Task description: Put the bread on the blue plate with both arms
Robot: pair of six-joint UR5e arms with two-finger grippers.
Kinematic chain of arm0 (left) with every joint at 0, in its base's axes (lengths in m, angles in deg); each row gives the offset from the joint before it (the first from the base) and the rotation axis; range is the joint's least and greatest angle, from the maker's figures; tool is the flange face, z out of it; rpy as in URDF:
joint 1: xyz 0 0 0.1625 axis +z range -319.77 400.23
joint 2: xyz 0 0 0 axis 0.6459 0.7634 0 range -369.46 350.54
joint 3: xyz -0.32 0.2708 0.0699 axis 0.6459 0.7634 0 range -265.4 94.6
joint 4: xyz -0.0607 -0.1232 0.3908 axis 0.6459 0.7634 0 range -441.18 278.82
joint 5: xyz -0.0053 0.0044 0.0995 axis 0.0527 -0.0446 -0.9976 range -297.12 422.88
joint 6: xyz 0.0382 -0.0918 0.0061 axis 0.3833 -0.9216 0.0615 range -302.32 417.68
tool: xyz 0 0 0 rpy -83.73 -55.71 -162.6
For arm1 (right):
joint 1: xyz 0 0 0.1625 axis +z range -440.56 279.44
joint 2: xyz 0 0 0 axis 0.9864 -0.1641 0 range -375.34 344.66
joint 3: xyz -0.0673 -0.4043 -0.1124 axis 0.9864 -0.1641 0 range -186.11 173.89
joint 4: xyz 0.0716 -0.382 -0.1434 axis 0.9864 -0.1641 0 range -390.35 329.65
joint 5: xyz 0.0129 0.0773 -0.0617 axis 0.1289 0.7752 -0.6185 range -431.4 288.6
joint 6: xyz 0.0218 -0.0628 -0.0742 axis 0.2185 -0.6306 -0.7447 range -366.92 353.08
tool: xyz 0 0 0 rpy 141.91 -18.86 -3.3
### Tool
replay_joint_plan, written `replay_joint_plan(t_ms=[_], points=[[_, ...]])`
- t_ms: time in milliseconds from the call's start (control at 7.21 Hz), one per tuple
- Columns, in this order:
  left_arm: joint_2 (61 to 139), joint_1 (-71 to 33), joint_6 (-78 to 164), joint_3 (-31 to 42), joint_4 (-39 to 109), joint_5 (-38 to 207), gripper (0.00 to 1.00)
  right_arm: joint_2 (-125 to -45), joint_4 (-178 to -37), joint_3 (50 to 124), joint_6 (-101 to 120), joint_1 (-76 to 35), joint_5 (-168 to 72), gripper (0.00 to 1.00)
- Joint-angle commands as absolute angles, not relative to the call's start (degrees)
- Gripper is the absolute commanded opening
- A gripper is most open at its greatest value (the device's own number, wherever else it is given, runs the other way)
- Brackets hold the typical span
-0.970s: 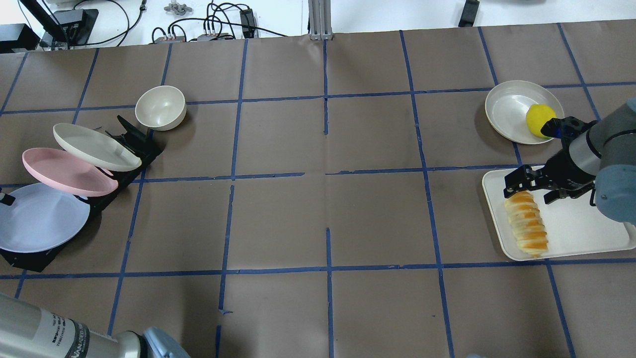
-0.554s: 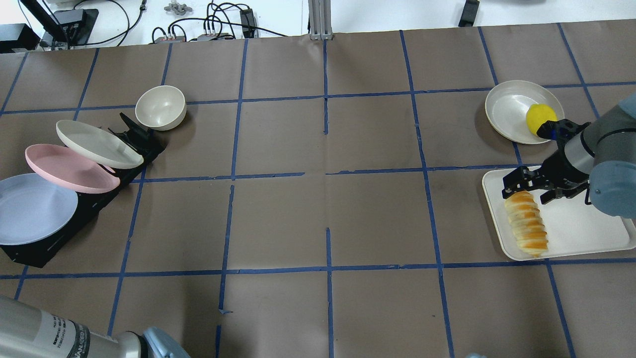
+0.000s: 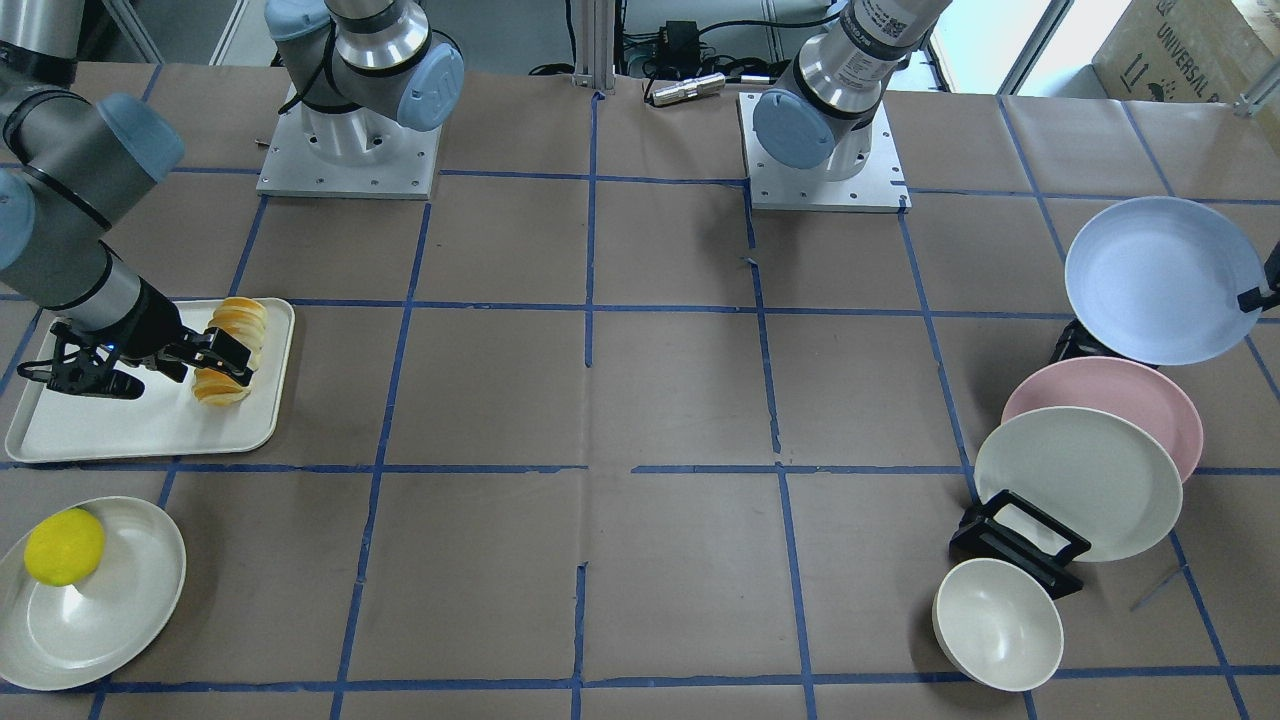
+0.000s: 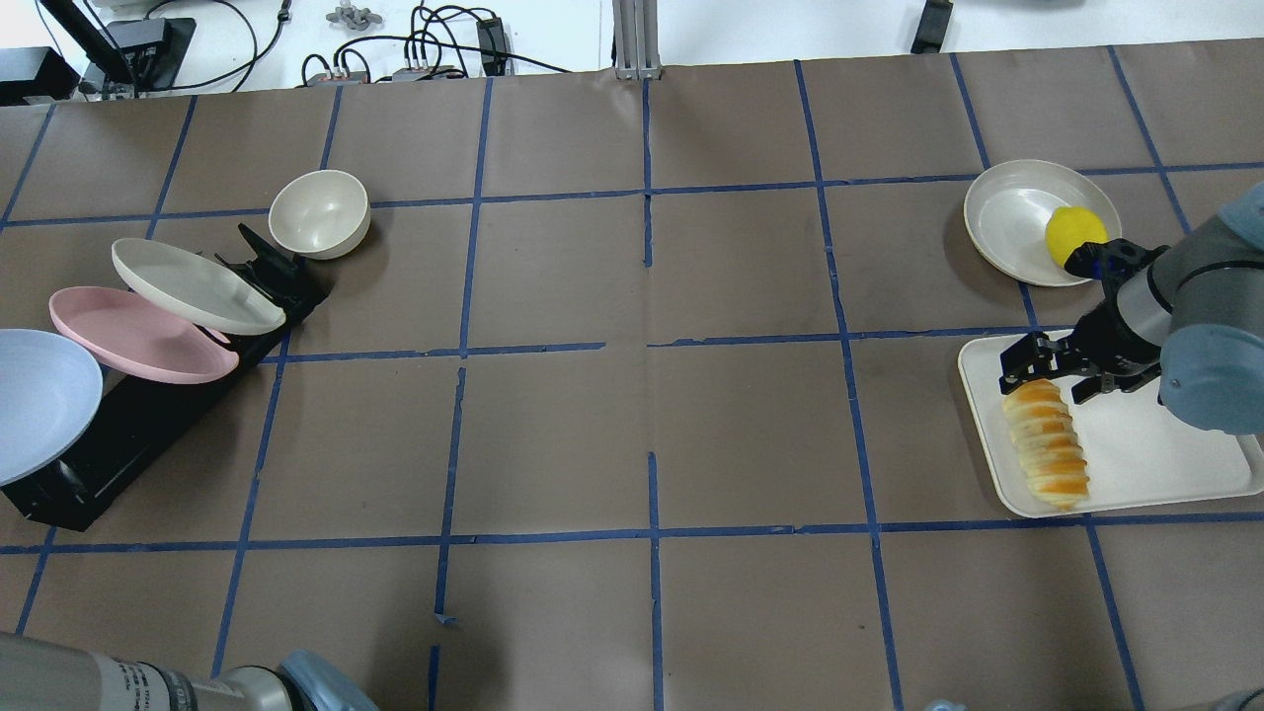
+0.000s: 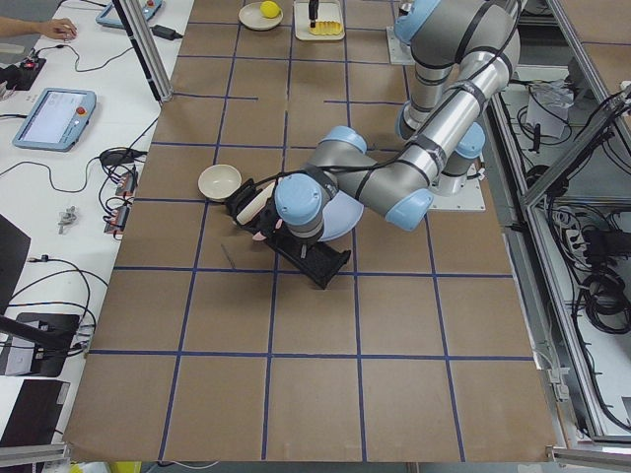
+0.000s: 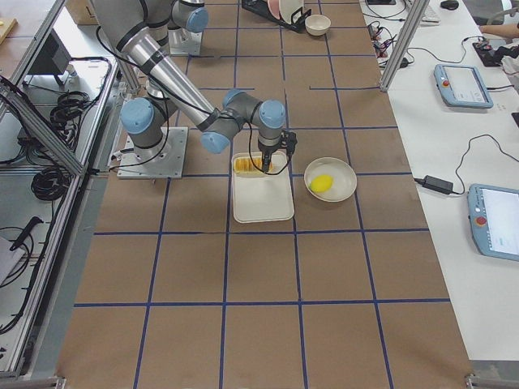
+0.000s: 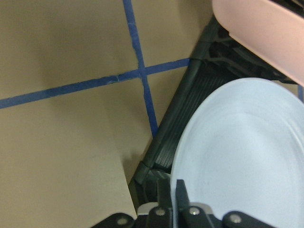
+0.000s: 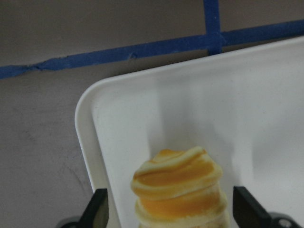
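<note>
Next, the right gripper grabs the striped bread [image 3: 223,383] around its middle. Then it places the bread on the blue plate [image 3: 1154,276].
The bread [image 4: 1047,444] lies on a white tray [image 4: 1155,444] at the right; it also shows in the front view [image 3: 240,320] and the right wrist view [image 8: 178,183]. My right gripper [image 4: 1052,380] is open, one finger on each side of the loaf's far end, low over the tray. The blue plate [image 4: 39,405] is tilted at the left edge, above the black rack [image 4: 128,434]. My left gripper [image 3: 1260,295] is shut on its rim, as the left wrist view [image 7: 175,199] shows. The plate fills that view's right [image 7: 237,156].
A pink plate [image 4: 138,336] and a cream plate [image 4: 193,286] lean in the rack. A cream bowl [image 4: 319,212] stands behind it. A cream plate [image 4: 1012,217] with a yellow ball [image 4: 1074,235] sits behind the tray.
The blue plate has moved left and out of its rack slot, held by my left gripper. My right gripper has shifted slightly over the bread's far end, still open.
</note>
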State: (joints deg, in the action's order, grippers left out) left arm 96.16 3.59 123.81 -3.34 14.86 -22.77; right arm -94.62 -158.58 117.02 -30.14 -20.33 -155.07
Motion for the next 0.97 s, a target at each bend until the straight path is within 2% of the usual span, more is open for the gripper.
replay_joint_plan(t_ms=[0, 277, 416, 693, 832], points=[[88.4, 2.9, 122.5, -1.2, 18.8, -22.3, 0.0, -93.4, -159.5, 117.6, -30.6, -20.4, -155.1, 0.93], [86.0, -1.9, 116.8, 1.9, 18.8, -21.7, 0.0, -93.3, -160.8, 117.8, -30.6, -20.4, -155.2, 0.92], [86.5, -6.0, 111.8, 2.3, 18.8, -19.6, 0.0, -93.3, -160.8, 117.8, -30.6, -20.4, -155.2, 0.86], [86.8, -18.1, 97.7, 3.0, 18.1, -17.8, 0.0, -93.3, -160.8, 117.9, -31.6, -20.4, -155.2, 0.58], [87.2, -24.4, 91.9, 3.5, 16.8, -15.1, 0.0, -93.4, -160.8, 117.9, -31.8, -20.4, -156.4, 0.39]])
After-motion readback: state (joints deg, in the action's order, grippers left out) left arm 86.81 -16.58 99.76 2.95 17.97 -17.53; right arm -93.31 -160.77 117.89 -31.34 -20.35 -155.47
